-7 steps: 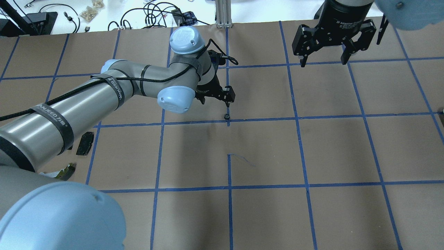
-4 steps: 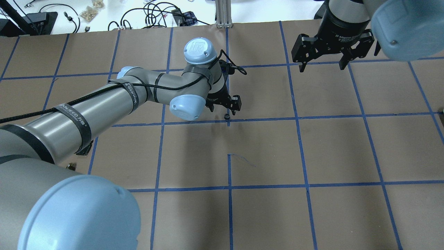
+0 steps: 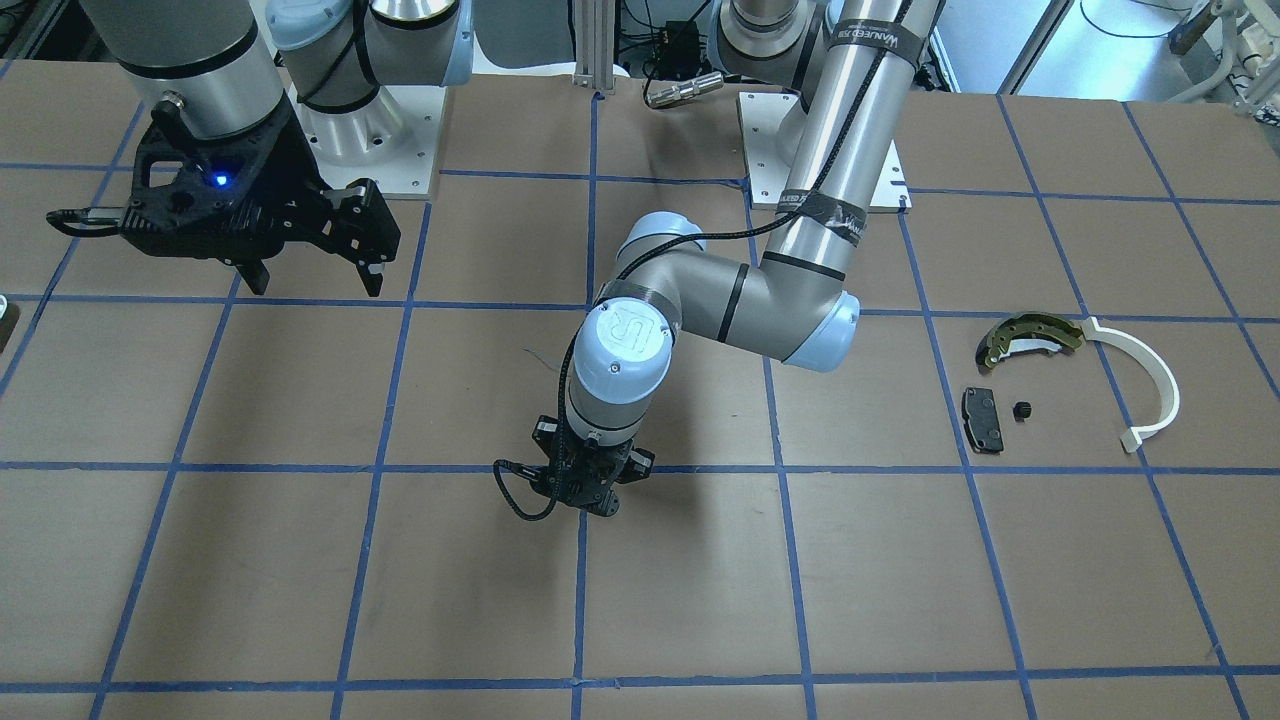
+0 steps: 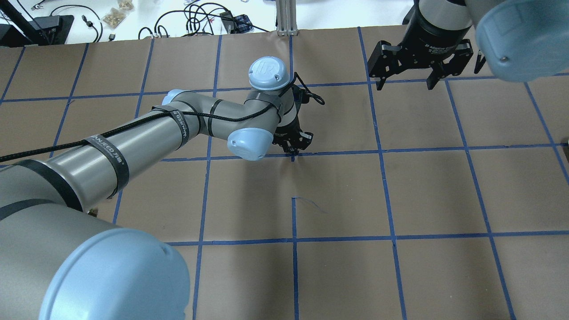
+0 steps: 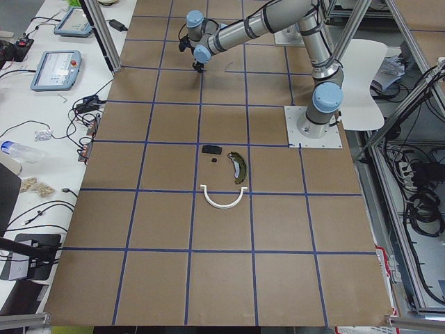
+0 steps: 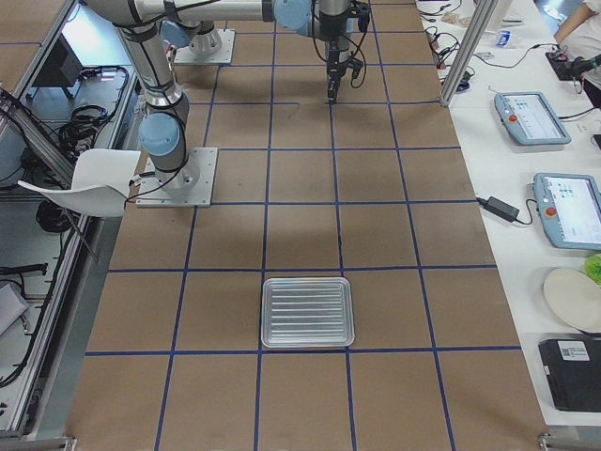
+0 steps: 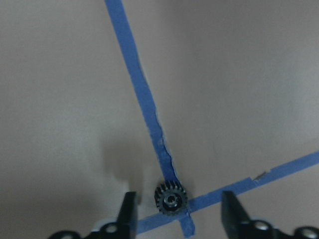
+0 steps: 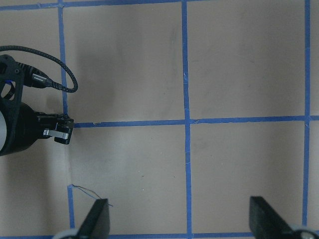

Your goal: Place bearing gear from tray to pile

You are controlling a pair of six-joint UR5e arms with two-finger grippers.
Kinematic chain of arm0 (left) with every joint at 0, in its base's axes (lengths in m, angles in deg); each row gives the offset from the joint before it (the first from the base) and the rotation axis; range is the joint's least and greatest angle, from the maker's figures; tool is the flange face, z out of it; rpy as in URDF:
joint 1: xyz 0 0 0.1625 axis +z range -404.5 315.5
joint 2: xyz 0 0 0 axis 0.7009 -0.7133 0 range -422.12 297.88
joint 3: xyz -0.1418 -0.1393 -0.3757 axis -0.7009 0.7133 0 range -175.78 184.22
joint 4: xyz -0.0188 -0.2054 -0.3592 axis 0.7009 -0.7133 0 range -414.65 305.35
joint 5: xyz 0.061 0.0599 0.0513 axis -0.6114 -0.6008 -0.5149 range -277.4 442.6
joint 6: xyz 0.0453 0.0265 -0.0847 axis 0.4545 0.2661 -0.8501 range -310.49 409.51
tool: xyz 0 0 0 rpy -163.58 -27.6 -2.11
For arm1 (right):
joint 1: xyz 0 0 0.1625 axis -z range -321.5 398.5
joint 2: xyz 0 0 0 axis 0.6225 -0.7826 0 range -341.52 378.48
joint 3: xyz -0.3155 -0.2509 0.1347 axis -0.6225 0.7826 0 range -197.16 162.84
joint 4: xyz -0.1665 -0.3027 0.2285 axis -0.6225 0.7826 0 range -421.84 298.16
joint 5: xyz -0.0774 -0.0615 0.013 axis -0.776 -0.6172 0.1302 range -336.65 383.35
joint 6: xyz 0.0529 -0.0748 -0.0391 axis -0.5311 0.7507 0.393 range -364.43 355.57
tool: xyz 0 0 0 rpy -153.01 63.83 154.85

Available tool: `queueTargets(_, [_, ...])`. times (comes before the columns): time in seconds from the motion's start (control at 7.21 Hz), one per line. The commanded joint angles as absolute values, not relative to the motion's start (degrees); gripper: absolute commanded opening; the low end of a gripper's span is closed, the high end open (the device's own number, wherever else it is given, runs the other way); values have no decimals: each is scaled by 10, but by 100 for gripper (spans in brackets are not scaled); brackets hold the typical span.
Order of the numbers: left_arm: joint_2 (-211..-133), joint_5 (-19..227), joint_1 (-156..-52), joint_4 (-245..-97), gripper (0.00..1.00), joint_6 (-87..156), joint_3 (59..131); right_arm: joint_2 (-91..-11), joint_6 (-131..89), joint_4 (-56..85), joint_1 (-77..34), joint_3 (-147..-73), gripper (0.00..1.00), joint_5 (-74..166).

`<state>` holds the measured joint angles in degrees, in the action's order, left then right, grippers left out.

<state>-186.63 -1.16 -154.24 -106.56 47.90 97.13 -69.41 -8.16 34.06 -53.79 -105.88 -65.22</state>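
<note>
The bearing gear needs to go on the pile. My left gripper should grab it by its toothed rim [image 7: 171, 198] next.
The bearing gear [image 7: 171, 199] is a small black toothed wheel lying flat on a blue tape crossing on the brown table. My left gripper [image 7: 179, 211] is open and low over it, one finger on each side, not touching. In the overhead view my left gripper [image 4: 293, 149] covers the gear. The pile lies apart, toward my left: an olive-gold brake shoe [image 3: 1030, 338], a white arc [image 3: 1150, 385], a black pad [image 3: 982, 418] and a tiny black round piece [image 3: 1022, 409]. My right gripper [image 4: 402, 80] is open, empty and held high.
A ribbed metal tray [image 6: 308, 312] with nothing in it lies toward the table's right end. Blue tape lines [image 4: 382, 151] grid the brown paper. Cables and small items [image 4: 195, 20] lie on the white bench beyond the table's far edge.
My left gripper has moved right and down, from beside the gear to over it, fingers now astride it. The right gripper has shifted slightly left. The gear has not moved.
</note>
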Motion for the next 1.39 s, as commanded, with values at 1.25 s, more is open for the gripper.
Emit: queueTargets(1.25, [-1781,-98,-1324,-1261,0,611,913,-694,-81,343,-538,-1058,100,-649])
